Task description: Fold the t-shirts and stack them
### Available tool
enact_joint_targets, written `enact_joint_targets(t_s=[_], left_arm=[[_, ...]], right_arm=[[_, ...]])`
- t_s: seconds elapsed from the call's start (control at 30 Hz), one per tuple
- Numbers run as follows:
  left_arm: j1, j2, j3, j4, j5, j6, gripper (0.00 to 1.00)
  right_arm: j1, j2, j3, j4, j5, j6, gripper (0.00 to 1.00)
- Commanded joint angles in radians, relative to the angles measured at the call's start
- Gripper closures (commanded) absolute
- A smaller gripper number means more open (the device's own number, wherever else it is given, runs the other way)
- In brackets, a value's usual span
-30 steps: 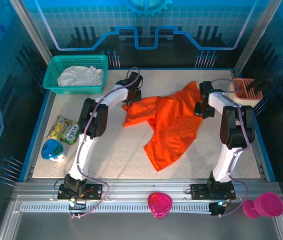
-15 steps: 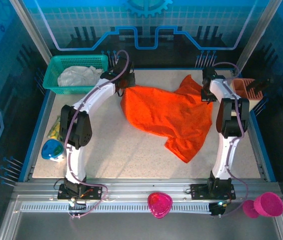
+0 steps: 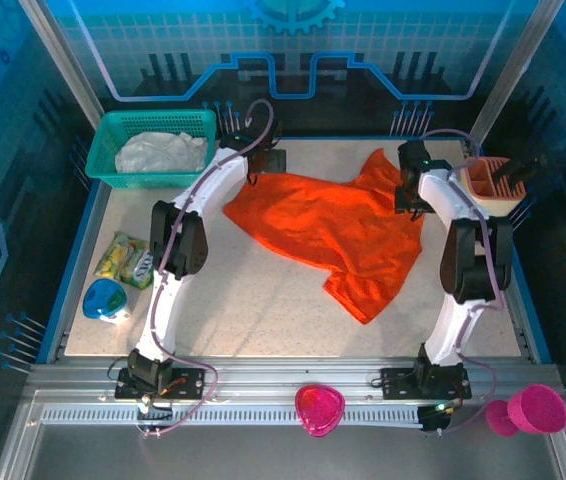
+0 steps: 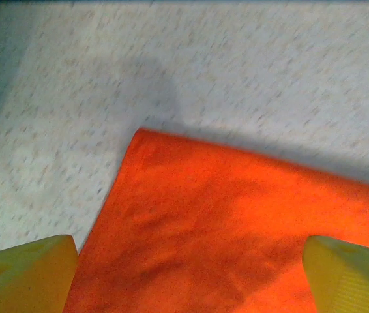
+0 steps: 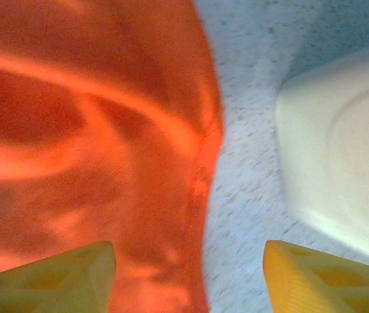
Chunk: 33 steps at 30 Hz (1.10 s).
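Note:
The left gripper grabs the orange t-shirt (image 3: 338,225) by its edge near the corner (image 3: 254,182) closest to the teal basket next, to pull that end out for folding.
The bright orange t-shirt (image 3: 338,225) lies spread out across the middle and right of the table, with one flap pointing to the near right. My left gripper (image 3: 264,163) hovers at the shirt's far left corner. In the left wrist view this gripper (image 4: 188,283) is open, with the orange cloth (image 4: 223,215) lying flat below its jaws. My right gripper (image 3: 409,196) is at the shirt's far right edge. In the right wrist view it (image 5: 188,280) is open over the hem (image 5: 201,169). The white t-shirt (image 3: 161,152) sits bunched in the teal basket (image 3: 123,123).
A peach rack (image 3: 491,181) stands close to the right gripper, cream-coloured in the right wrist view (image 5: 341,169). A snack bag (image 3: 129,260) and a blue cup (image 3: 103,299) lie at the left edge. Pink items (image 3: 320,408) rest on the front rail.
Both arms carried the orange shirt toward the back and stretched it out. It now lies flatter and wider, its left edge further left, and both grippers have opened.

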Motion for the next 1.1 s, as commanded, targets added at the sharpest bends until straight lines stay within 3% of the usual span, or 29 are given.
enact_joint_targets(t_s=[0.0,0.07,0.17,0.23,0.37,0.53,0.9,1.0,1.07], left_arm=[[-0.009,-0.152,-0.137,-0.091,-0.104,-0.077,0.12],[-0.006,-0.204,-0.227,-0.141,-0.143,-0.145,0.18],[0.012,-0.267,-0.372,-0.160,-0.151,-0.245,0.39],[0.036,-0.292,-0.466,-0.112,-0.129,-0.291,0.48],[0.087,-0.283,-0.557,0.002,-0.051,-0.333,0.51],[0.115,-0.220,-0.535,0.082,-0.005,-0.335,0.50],[0.122,-0.109,-0.503,0.105,0.062,-0.355,0.51],[0.122,-0.109,-0.521,0.113,0.061,-0.354,0.62],[0.122,-0.104,-0.521,0.113,0.057,-0.350,0.79]], right_arm=[[0.057,-0.113,-0.085,-0.013,-0.134,0.058,0.38],[0.098,-0.157,-0.136,-0.012,-0.166,0.072,0.38],[0.161,-0.207,-0.206,-0.007,-0.195,0.098,0.40],[0.198,-0.221,-0.243,0.004,-0.215,0.118,0.42],[0.264,-0.215,-0.299,0.026,-0.237,0.149,0.45],[0.321,-0.210,-0.353,0.044,-0.233,0.179,0.48],[0.395,-0.244,-0.431,0.034,-0.227,0.227,0.48],[0.408,-0.275,-0.445,0.017,-0.216,0.233,0.48],[0.418,-0.299,-0.451,0.000,-0.206,0.236,0.48]])
